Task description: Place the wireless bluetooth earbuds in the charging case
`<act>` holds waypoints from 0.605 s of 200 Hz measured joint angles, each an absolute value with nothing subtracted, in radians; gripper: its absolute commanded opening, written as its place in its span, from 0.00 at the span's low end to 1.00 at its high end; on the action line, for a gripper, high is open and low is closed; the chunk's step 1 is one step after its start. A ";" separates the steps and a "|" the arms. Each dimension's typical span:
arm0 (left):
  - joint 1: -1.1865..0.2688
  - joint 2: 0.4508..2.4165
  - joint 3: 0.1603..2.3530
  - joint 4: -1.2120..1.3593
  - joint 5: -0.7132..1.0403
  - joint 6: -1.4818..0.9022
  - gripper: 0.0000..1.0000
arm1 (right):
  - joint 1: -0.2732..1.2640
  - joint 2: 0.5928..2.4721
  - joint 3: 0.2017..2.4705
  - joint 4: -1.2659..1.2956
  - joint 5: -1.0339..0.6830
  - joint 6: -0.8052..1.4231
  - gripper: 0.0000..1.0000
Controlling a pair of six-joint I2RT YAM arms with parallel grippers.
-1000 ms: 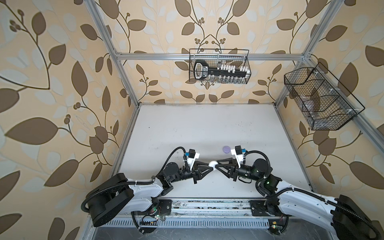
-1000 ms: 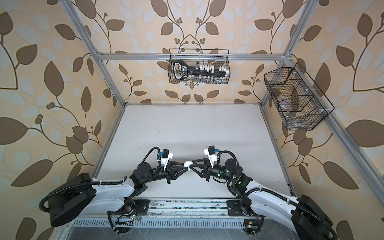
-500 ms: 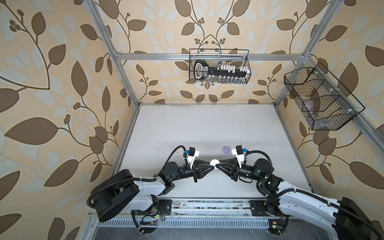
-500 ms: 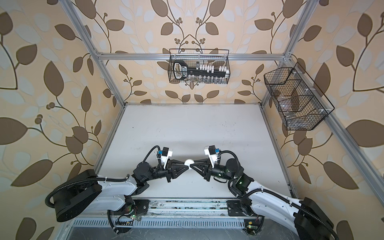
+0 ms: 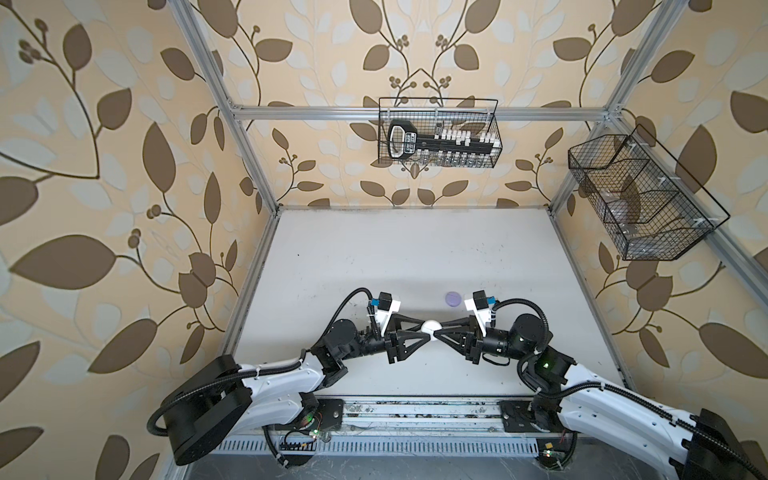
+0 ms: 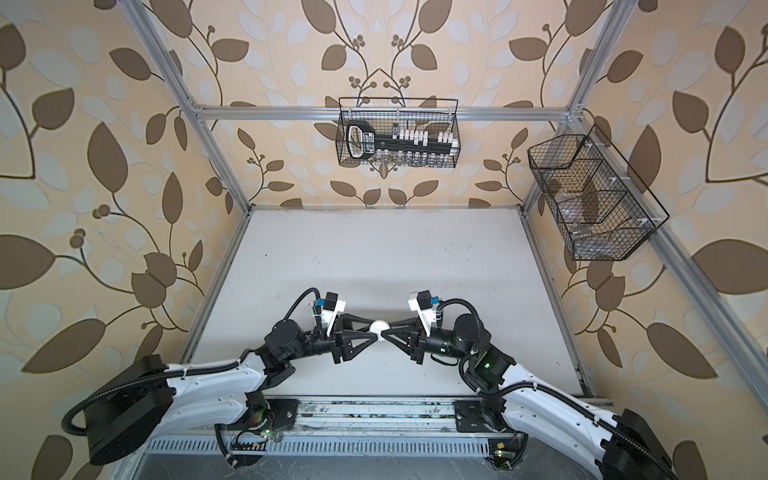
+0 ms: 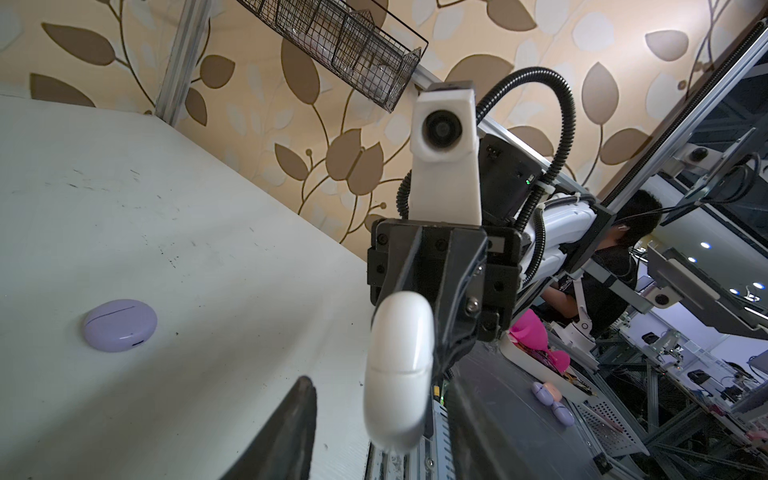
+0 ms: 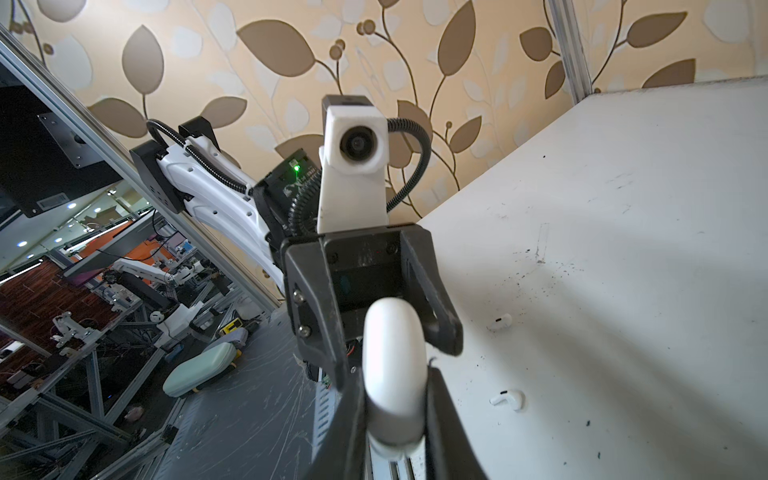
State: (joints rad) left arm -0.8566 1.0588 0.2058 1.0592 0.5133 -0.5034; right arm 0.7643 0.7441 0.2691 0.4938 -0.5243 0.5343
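I should next grab the white charging case (image 5: pixel 430 325) (image 7: pixel 399 370) by its body with my left gripper, so the case's lid can open to put the earbuds in.
A round white charging case (image 5: pixel 430 325) hangs above the table's front middle, lid shut. My right gripper (image 8: pixel 395 399) is shut on this case (image 8: pixel 395 365), a finger on each side. My left gripper (image 7: pixel 378 415) faces it, open, its fingers (image 7: pixel 291 432) standing off the white case (image 7: pixel 399 370). In both top views the two grippers meet tip to tip at the case (image 6: pixel 379 326). Two white earbuds (image 8: pixel 498 322) (image 8: pixel 508 400) lie on the table on the left arm's side. A shut lavender case (image 5: pixel 452 298) (image 7: pixel 119 325) rests on the table just behind the grippers.
A wire basket (image 5: pixel 438 133) with a black tool hangs on the back wall. Another wire basket (image 5: pixel 640 199) hangs on the right wall. The table's front edge and metal rail (image 5: pixel 415 411) run just below the grippers. Small lavender pieces (image 7: pixel 544 392) lie on a dark surface beyond that edge.
My right gripper has closed on the white case, and then my left gripper has opened and let go of it. The case has stayed almost in place.
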 measured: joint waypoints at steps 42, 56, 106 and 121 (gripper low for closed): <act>-0.857 1.040 0.221 0.959 0.527 -0.474 0.53 | 0.755 0.719 0.269 0.432 -0.532 0.521 0.09; -0.857 1.076 0.237 0.943 0.549 -0.476 0.52 | 0.749 0.719 0.269 0.426 -0.537 0.519 0.09; -0.857 1.155 0.264 0.946 0.607 -0.480 0.49 | 0.739 0.744 0.270 0.426 -0.579 0.519 0.09; -0.857 1.153 0.264 0.947 0.616 -0.480 0.48 | 0.736 0.749 0.270 0.426 -0.589 0.518 0.09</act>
State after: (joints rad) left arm -0.8574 1.1530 0.2642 0.9470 0.6163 -0.4805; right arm 0.7361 0.7486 0.2695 0.4255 -0.5888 0.5182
